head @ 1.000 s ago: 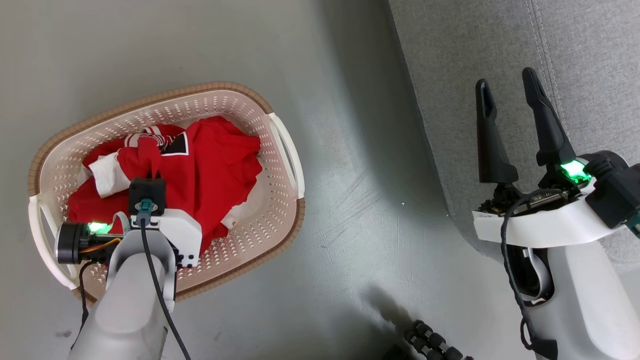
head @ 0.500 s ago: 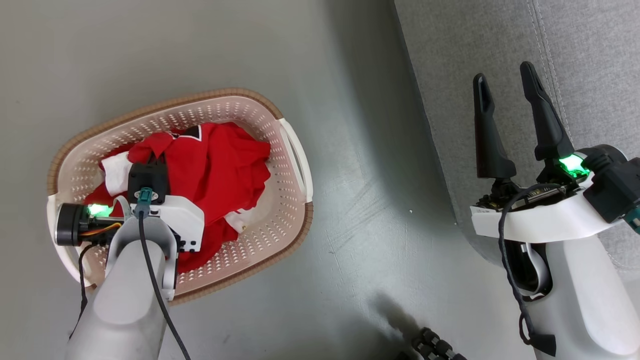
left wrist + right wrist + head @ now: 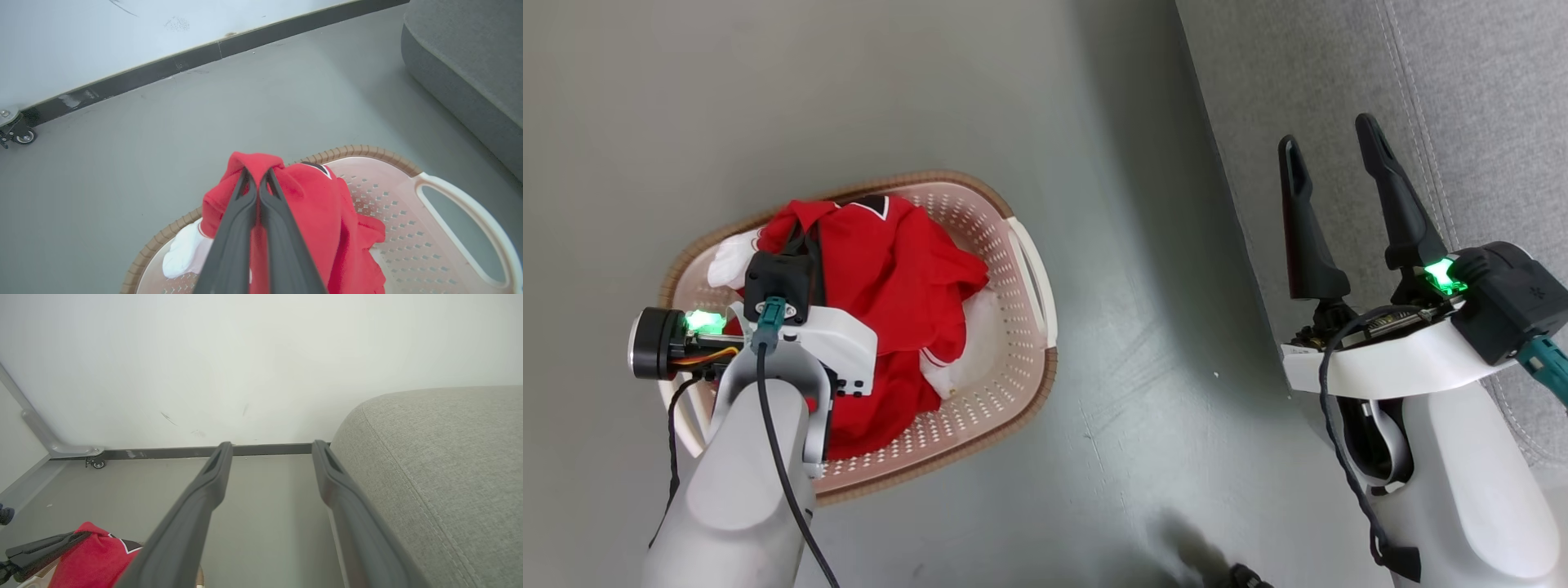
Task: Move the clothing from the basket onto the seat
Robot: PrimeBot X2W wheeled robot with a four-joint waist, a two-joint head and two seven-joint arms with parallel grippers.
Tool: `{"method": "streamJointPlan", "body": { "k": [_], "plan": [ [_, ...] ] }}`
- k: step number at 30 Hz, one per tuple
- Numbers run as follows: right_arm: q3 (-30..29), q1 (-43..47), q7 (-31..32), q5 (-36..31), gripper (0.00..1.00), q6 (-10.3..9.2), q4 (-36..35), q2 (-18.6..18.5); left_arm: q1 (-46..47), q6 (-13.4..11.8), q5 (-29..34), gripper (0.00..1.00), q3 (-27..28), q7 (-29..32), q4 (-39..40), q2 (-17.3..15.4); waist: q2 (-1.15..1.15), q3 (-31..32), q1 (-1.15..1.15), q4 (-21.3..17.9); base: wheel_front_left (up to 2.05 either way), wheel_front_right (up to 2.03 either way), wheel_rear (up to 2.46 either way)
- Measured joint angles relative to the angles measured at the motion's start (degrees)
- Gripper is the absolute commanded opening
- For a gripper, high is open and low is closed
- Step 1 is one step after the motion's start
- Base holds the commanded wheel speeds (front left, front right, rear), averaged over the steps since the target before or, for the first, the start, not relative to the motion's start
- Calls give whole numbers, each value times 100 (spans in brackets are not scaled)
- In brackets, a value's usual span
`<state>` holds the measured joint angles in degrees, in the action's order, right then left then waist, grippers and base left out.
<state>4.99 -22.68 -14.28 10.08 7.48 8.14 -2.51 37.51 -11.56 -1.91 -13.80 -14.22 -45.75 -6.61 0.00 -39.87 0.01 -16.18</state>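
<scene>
I need to grab the red garment next with my right gripper, by its side near the black patch, so the clothing can move onto the seat.
The cream basket with a brown rim stands on the grey floor, left of the seat. Red clothing with white trim fills it. My left gripper is shut on a fold of a red garment and holds that fold above the basket, the rest hanging down into it. In the right wrist view the same gripper and the garment show at the lower left. My right gripper is open and holds nothing, beside the light-grey seat; its fingers stand wide apart by the seat's rounded edge.
Bare grey floor lies between basket and seat. A white wall with a dark baseboard runs behind. A small caster wheel sits at the wall's foot under a metal frame.
The head camera has shifted. My left gripper has risen with the red garment, pulling the fabric up into a peak. The right gripper has stayed open by the seat.
</scene>
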Motion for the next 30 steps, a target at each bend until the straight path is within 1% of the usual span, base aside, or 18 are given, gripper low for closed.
{"method": "streamJointPlan", "body": {
  "k": [3,11,18,30],
  "plan": [
    [2,-1,0,-49,100,0,64,-1,-64,5,0,0,-14,0,174,10,0,115,0,59,0,0,0],
    [136,-1,-1,-225,100,0,264,-14,-255,52,-1,0,-68,-1,1068,62,0,490,0,255,0,0,0],
    [724,2,-1,-353,100,1,534,-201,-475,56,-42,0,-91,-18,1616,89,0,810,0,432,0,0,0],
    [1202,15,-1,-253,100,1,748,-454,-825,107,-47,0,-164,-19,2295,73,0,1416,0,702,0,0,0]
  ]
}}
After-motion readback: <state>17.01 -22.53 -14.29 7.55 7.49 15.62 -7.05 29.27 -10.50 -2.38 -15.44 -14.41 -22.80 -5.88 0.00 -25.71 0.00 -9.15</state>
